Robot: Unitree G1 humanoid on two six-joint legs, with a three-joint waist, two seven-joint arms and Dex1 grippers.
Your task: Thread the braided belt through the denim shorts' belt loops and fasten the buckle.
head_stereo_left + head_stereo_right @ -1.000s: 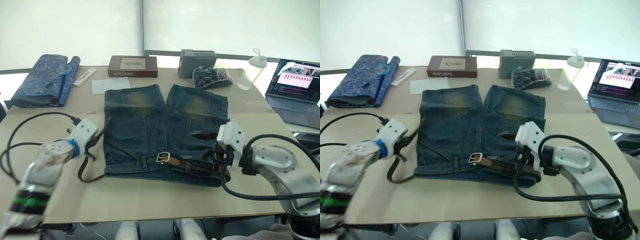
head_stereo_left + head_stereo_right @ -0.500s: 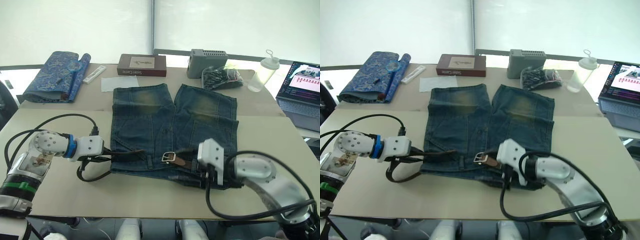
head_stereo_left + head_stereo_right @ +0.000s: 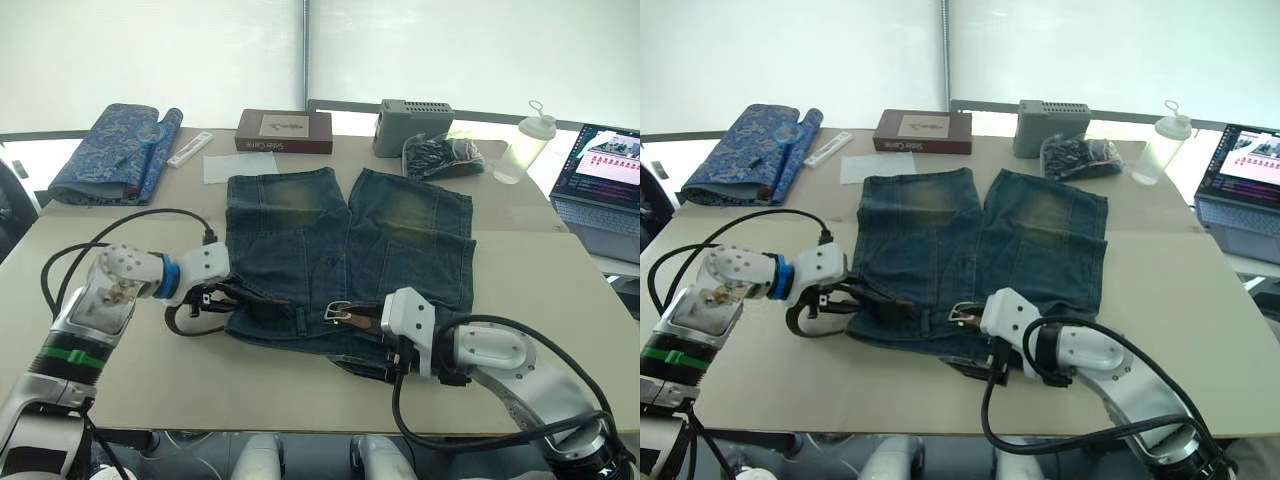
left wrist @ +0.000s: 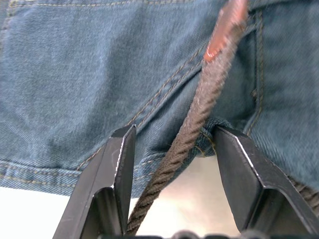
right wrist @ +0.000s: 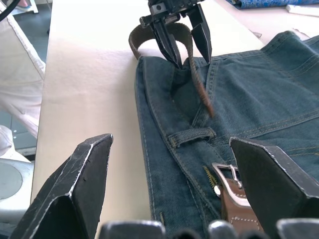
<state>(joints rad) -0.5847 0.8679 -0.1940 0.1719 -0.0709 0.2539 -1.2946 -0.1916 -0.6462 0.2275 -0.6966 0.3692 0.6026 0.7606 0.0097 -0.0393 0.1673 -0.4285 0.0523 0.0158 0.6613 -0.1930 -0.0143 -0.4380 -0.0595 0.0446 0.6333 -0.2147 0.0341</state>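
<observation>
My left gripper should take the braided belt next by its woven strap just behind its leather tip [image 4: 189, 124]. Then it can fasten the buckle.
The denim shorts [image 3: 340, 240] lie flat, waistband nearest me. The braided belt [image 4: 199, 109] runs along that waistband, and its slack curls on the table [image 3: 183, 322] off the shorts' left edge. Its silver buckle [image 3: 338, 312] rests mid-waistband. My left gripper [image 4: 174, 132] is open at the waistband's left end, with the strap passing loosely between its fingers [image 4: 117, 174]. My right gripper [image 3: 385, 352] is wide open just right of the buckle, facing along the waistband. In the right wrist view a belt loop [image 5: 192, 137] lies ahead of it, with the belt's brown tip [image 5: 202, 94] beyond.
Along the far edge stand a blue patterned fabric roll [image 3: 115, 150], a brown box [image 3: 285, 130], a grey box [image 3: 412, 125], a black bag [image 3: 440, 155] and a plastic bottle [image 3: 525, 145]. A laptop [image 3: 605, 180] sits at the right. A black cable [image 3: 120, 235] arcs over the left table.
The camera shifted. My left gripper came right from beside the shorts onto the waistband's left end. My right gripper moved left along the waistband from the right hip towards the buckle.
</observation>
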